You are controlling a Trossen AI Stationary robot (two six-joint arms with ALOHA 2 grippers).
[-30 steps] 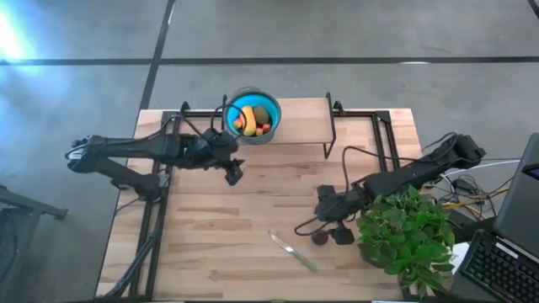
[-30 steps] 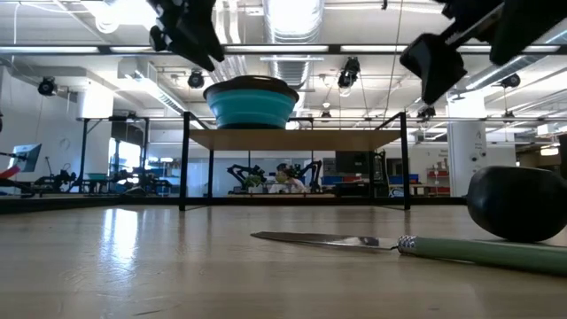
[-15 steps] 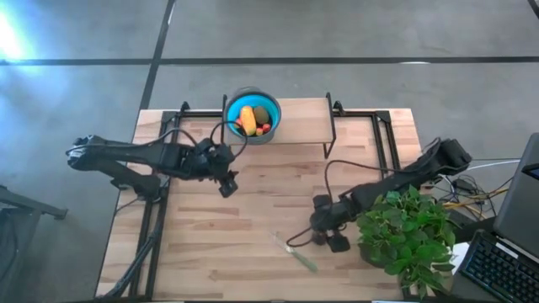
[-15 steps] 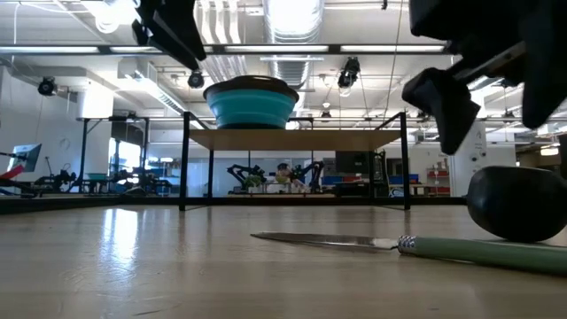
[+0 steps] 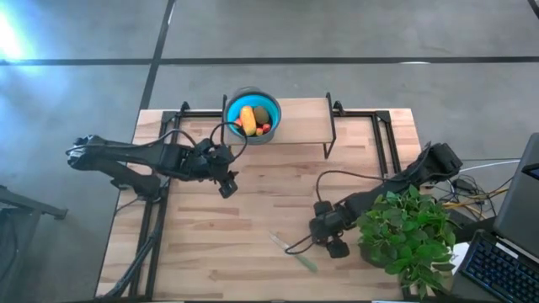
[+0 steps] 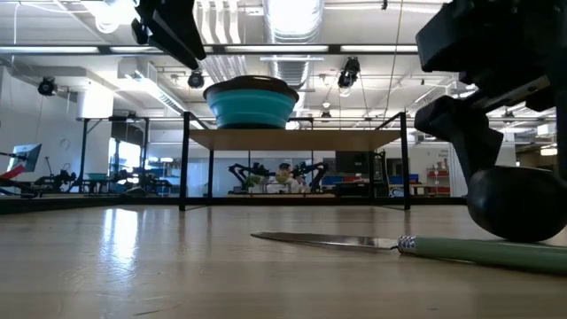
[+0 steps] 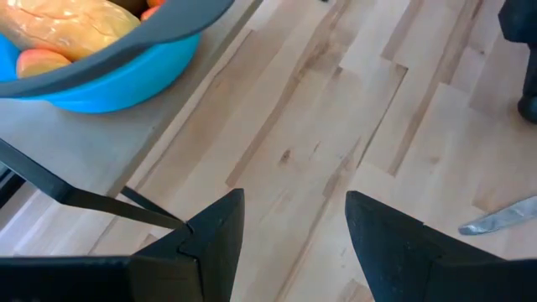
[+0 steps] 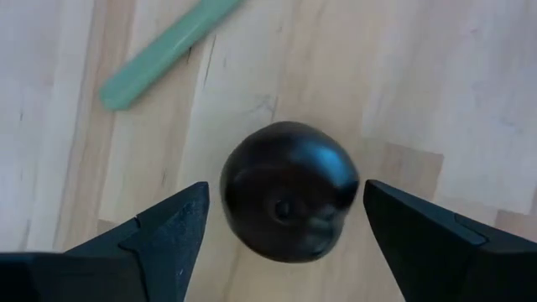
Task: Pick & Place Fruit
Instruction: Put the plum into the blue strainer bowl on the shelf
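Note:
I will grab the dark round fruit with my right gripper next, so that I can place it in the blue bowl (image 5: pixel 231 109).
A dark round fruit (image 8: pixel 289 189) rests on the wooden table near its right front. My right gripper (image 5: pixel 327 238) is low over it, pointing steeply down and open. One finger stands on either side of the fruit, with a gap showing at each. A blue bowl (image 5: pixel 231 109) sits on a raised shelf (image 5: pixel 299 126) at the far side. It holds an orange-yellow piece (image 5: pixel 247 118), an olive-green one (image 5: pixel 262 114) and small red ones (image 5: pixel 265 128). My left gripper (image 7: pixel 294 243) hangs open and empty above the table, just in front of the shelf.
A green-handled knife (image 5: pixel 296 254) lies on the table just left of the dark fruit, its blade toward the table's middle. A potted plant (image 5: pixel 408 236) crowds the right front corner beside my right arm. The shelf's black legs (image 5: pixel 330 126) stand at the back.
My right gripper has come down and toward the near edge, and its fingers now straddle the dark fruit. My left gripper has drawn a little away from the bowl, toward the table's left and near side. The fruit and the knife have stayed put.

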